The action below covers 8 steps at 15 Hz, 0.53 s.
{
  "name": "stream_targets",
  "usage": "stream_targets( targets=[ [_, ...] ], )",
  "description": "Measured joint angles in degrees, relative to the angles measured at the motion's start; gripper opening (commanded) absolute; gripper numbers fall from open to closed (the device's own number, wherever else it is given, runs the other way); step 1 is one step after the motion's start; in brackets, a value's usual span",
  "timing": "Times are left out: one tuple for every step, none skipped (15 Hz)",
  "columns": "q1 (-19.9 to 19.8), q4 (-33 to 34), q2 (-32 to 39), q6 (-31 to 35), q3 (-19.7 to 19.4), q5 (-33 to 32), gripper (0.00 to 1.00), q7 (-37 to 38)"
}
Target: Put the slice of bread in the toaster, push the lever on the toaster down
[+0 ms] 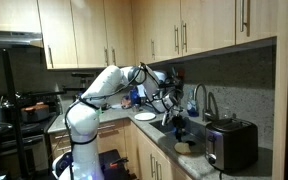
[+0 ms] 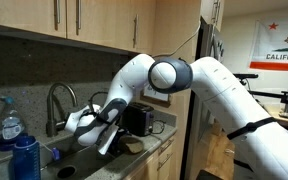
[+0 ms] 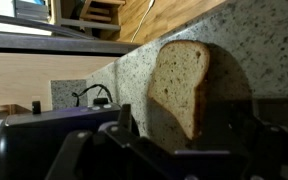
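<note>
The gripper pinches the slice of bread (image 3: 179, 85) across its thickness at the near crust end next. The far end of the slice stays free to enter the toaster.
The slice of bread (image 3: 179, 85) lies flat on the speckled granite counter, pale tan with a darker crust. In an exterior view it shows as a small pale piece (image 1: 184, 147) just left of the toaster (image 1: 232, 143), a dark glossy box at the counter's near end. The toaster also shows behind the arm in an exterior view (image 2: 139, 120). My gripper (image 3: 184, 140) hangs over the bread, fingers dark and apart on either side, holding nothing. It is low over the counter by the sink (image 1: 172, 115) (image 2: 109, 135). The toaster's lever is visible.
A faucet (image 1: 199, 100) (image 2: 54, 105) stands at the sink next to the gripper. A round white plate (image 1: 144, 116) sits farther along the counter. Blue bottles (image 2: 14, 145) stand at the sink's edge. A dark box with a cable (image 3: 44, 135) is beside the bread. Cabinets hang overhead.
</note>
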Motion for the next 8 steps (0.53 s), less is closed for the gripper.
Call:
stream_targets(
  targets=[
    [0.0,0.18,0.3,0.0,-0.29,0.04,1.0,0.13],
    [-0.02,0.33,0.52,0.0,-0.55,0.08,1.0,0.21],
    [-0.06,0.42,0.68,0.0,-0.81,0.16,0.96,0.27],
    [-0.07,0.48,0.81,0.0,-1.1,0.33,0.74,0.33],
    [-0.08,0.5,0.87,0.0,-1.37,0.53,0.71,0.35],
    [-0.1,0.5,0.88,0.0,-1.63,0.72,0.69,0.36],
    [-0.15,0.51,0.88,0.0,-1.82,0.84,0.6,0.36],
    [-0.23,0.51,0.88,0.0,-1.93,0.96,0.53,0.37]
  ],
)
